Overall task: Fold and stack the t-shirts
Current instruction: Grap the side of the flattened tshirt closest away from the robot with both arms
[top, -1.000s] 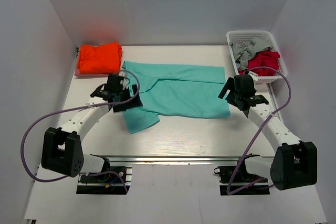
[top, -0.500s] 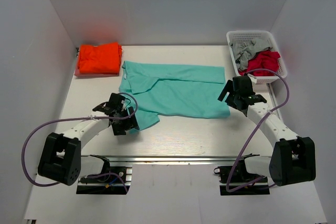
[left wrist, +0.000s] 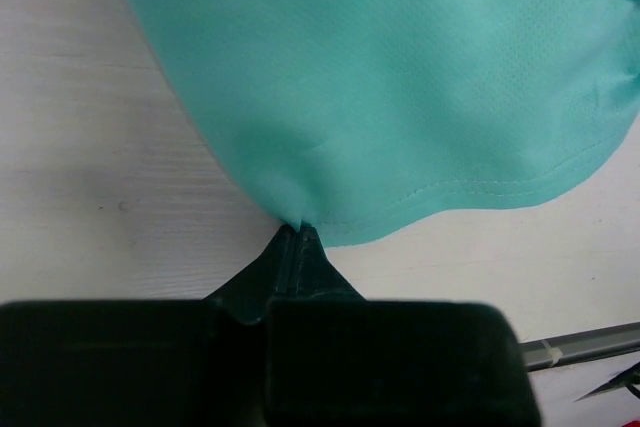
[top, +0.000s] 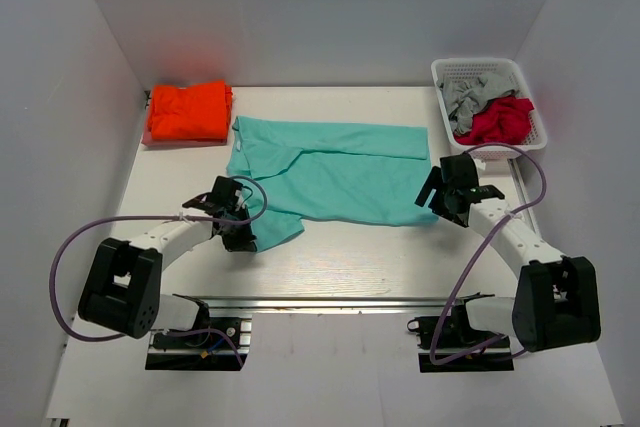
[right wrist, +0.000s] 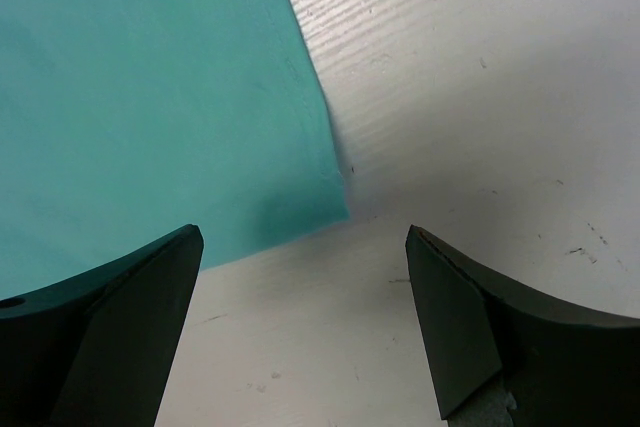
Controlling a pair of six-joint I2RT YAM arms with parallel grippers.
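Observation:
Next, my right gripper pinches the mint-teal t-shirt's near corner (top: pixel 433 222) (right wrist: pixel 331 207), opposite the held sleeve, to fold the t-shirt's near edge over with both grippers.
The mint-teal t-shirt (top: pixel 335 172) lies spread flat across the middle of the table, one sleeve pointing toward the near left. My left gripper (top: pixel 243 238) is at that sleeve's tip, and in the left wrist view it (left wrist: pixel 298 231) is shut on the hem of the teal cloth (left wrist: pixel 400 77). My right gripper (top: pixel 440 210) hovers at the shirt's near right corner. In the right wrist view it (right wrist: pixel 305 239) is open, with the teal corner (right wrist: pixel 150 97) just ahead of the fingers and bare table between them. The orange t-shirt (top: pixel 188 111) sits folded at the far left.
A white basket (top: pixel 478 63) at the far right holds grey cloth (top: pixel 466 95) and red cloth (top: pixel 500 119). White walls close in the table on three sides. Purple cables loop out beside both arms.
My left gripper moved from the shirt's left side toward the near edge to the sleeve tip and shut on it. The right gripper shifted slightly nearer, still open.

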